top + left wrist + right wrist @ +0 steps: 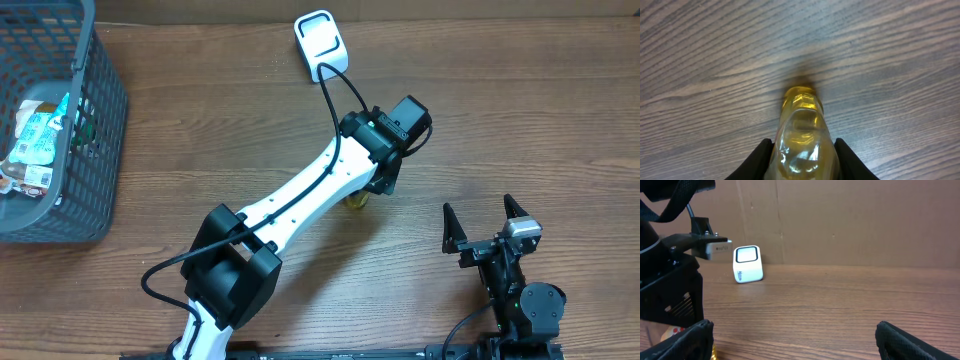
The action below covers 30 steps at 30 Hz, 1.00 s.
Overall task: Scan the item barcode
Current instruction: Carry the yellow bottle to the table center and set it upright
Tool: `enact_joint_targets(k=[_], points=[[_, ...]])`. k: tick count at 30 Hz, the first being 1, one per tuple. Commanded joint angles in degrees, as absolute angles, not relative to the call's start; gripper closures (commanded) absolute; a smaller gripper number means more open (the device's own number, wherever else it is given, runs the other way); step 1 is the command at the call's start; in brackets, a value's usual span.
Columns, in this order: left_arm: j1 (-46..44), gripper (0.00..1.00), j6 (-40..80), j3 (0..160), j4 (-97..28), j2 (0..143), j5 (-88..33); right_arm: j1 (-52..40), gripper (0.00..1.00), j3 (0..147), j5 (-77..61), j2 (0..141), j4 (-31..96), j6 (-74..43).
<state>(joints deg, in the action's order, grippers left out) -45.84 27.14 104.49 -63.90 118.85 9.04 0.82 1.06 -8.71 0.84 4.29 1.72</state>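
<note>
The robot's left gripper needs to open now, because the bottle's (357,201) far end is close to flat wood, so the bottle would end up standing on the tabletop.
The item is a clear amber-yellow bottle (801,132), held over the wooden table with its far end pointing down at the tabletop. My left gripper (802,152) is shut on it, a black finger pressed against each side. From overhead only a yellow tip of the bottle (357,201) shows under the left gripper (378,178) near the table's middle. The white barcode scanner (322,42) stands at the back edge, also in the right wrist view as the scanner (747,263). My right gripper (485,222) rests at the front right, open and holding nothing.
A grey mesh basket (105,130) with packaged goods sits at the far left. A black cable (330,95) runs along the left arm. A cardboard wall (850,220) backs the table.
</note>
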Motion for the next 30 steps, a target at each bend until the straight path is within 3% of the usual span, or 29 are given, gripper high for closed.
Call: enact_joint_targets(k=[1,8,13,15,17,25,30], points=[[-46.6,0.75,28.3,104.2,-63.5,118.4,11.0,1.1,0.0,0.4,-8.4,0.2,4.0,2.0],[-46.6,0.62,28.3,104.2,-63.6,119.4,10.8,1.1,0.0,0.4,-8.4,0.2,4.0,2.0],[-46.6,0.43,28.3,104.2,-64.4,119.9,8.4,1.1,0.0,0.4,-8.4,0.2,4.0,2.0],[-46.6,0.28,28.3,104.2,-64.4,119.9,7.9,1.1,0.0,0.4,-8.4,0.2,4.0,2.0],[-46.6,0.21,27.3,104.3,-64.2,119.9,7.9,1.1,0.0,0.4,-8.4,0.2,4.0,2.0],[-45.0,0.12,21.2,111.5,-64.5,119.8,9.6,1.1,0.0,0.4,-8.4,0.2,4.0,2.0],[-42.7,0.12,17.5,121.3,-65.4,119.8,11.0,1.1,0.0,0.4,-8.4,0.2,4.0,2.0]])
